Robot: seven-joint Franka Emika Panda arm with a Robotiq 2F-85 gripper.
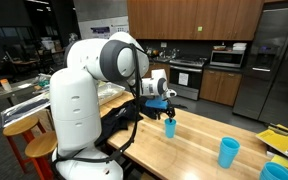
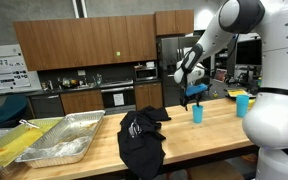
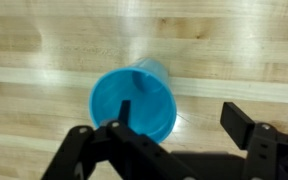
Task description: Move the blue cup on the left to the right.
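I need to close my gripper now, because one finger is over the cup's opening and the other is outside, so it would hold the cup's rim.
A small light-blue cup [image 1: 170, 127] stands on the wooden table [image 1: 194, 150]; it also shows in the other exterior view [image 2: 197, 114]. My gripper [image 1: 164, 108] hovers just above it, seen too from the other side [image 2: 195, 97]. In the wrist view the cup [image 3: 134, 100] is seen from above. The open gripper [image 3: 181, 116] has one finger over the cup's mouth and the other outside its rim. A stack of near-identical blue cups [image 1: 229, 152] stands further along the table and also shows in an exterior view [image 2: 242, 104].
A black cloth [image 2: 142, 137] lies on the table next to two foil trays [image 2: 69, 138]. A wider light-blue container [image 1: 278, 171] and yellow items [image 1: 284, 140] sit at the table's far end. Kitchen cabinets and appliances stand behind.
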